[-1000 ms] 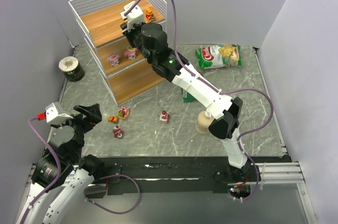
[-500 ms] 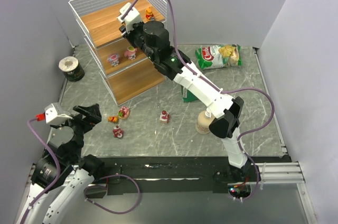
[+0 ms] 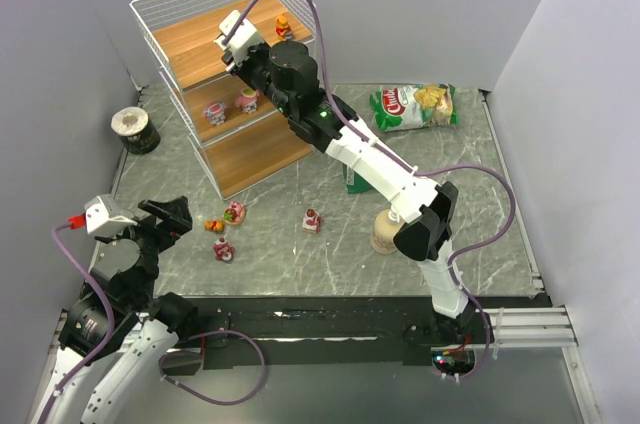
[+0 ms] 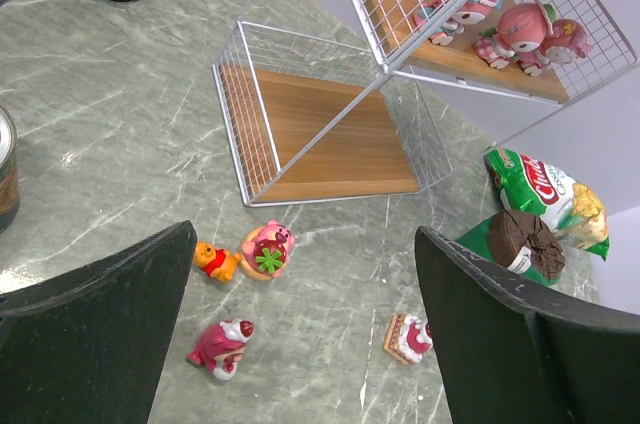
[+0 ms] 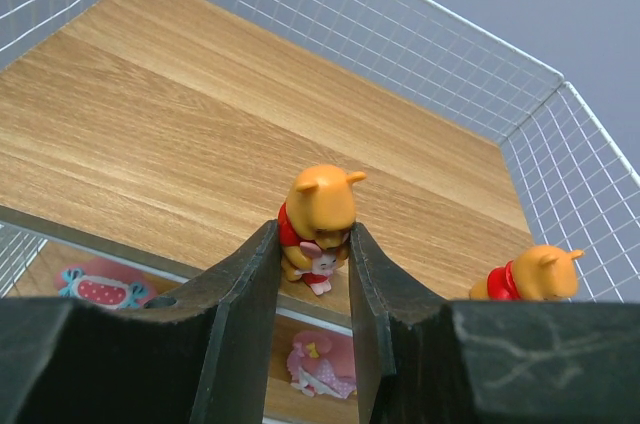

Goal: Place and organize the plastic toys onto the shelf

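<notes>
The orange-yellow bear toy (image 5: 320,212) is upright, feet at flat wood inside the top level's front edge, and would land there. It now leaves my right gripper.
The shelf (image 3: 198,42) stands at the back left. My right gripper (image 5: 313,244) is shut on an orange-yellow bear toy (image 5: 320,212), held at the front edge of the top tier (image 5: 200,124); I cannot tell whether the toy touches the wood. A second orange bear toy (image 5: 530,274) stands on that tier (image 3: 284,24). Several pink toys (image 3: 214,112) (image 3: 246,99) sit on the middle tier. My left gripper (image 4: 305,234) is open and empty above the table toys: a small orange bear (image 4: 213,260), a pink strawberry bear (image 4: 268,249), a pink-red bear (image 4: 220,347) and a cake toy (image 4: 408,337).
A black can (image 3: 135,129) stands left of the shelf. A chip bag (image 3: 415,104) lies at the back right. A green box (image 3: 355,182) and a cream bottle (image 3: 388,232) sit under my right arm. The shelf's bottom tier (image 4: 330,144) is bare.
My right gripper has turned a little but barely moved, with the bear toy in it. The left arm has not moved.
</notes>
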Controlling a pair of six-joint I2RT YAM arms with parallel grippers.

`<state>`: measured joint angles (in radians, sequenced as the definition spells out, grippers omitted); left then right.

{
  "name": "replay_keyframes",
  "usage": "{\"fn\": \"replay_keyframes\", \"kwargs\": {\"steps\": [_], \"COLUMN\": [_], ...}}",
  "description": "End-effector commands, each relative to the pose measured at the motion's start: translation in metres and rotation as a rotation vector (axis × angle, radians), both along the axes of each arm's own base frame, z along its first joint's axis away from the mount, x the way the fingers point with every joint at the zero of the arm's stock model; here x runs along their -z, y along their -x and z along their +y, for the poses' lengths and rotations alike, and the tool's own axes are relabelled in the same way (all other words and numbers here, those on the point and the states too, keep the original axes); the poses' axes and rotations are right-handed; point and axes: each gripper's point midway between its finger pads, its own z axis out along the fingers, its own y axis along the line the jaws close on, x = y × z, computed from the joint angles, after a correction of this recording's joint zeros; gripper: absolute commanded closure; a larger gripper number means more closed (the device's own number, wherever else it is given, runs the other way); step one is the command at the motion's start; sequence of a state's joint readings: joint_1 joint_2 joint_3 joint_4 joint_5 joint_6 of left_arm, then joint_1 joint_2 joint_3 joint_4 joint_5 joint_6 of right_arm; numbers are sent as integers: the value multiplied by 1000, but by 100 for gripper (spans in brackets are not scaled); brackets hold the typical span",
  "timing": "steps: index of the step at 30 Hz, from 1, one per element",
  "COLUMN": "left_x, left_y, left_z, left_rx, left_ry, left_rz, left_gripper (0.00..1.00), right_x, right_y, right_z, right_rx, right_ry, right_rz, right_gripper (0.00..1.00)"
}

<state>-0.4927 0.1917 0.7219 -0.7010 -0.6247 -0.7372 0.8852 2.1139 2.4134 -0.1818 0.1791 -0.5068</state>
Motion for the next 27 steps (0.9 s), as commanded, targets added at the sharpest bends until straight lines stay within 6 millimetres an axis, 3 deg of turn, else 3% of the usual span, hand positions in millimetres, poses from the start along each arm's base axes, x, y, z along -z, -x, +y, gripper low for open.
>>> {"fn": "replay_keyframes", "kwargs": {"steps": [1, 15, 27], "left_x": [-3, -3, -3], "left_y": [-1, -1, -2], "left_z": [0, 0, 0], "left_rx": [-2, -2, -2], "left_ry": [-2, -3, -4], "left_rz": [-12, -10, -9], "left_gripper": [4, 4, 3], "right_x": [20, 9, -3], "right_y": [-11, -10, -2], "right_z": [-2, -9, -16], "right_rx": [19, 42, 35], "right_ry": [43, -16, -63], "right_rz": [25, 30, 39], "right_gripper": [64, 53, 35]}}
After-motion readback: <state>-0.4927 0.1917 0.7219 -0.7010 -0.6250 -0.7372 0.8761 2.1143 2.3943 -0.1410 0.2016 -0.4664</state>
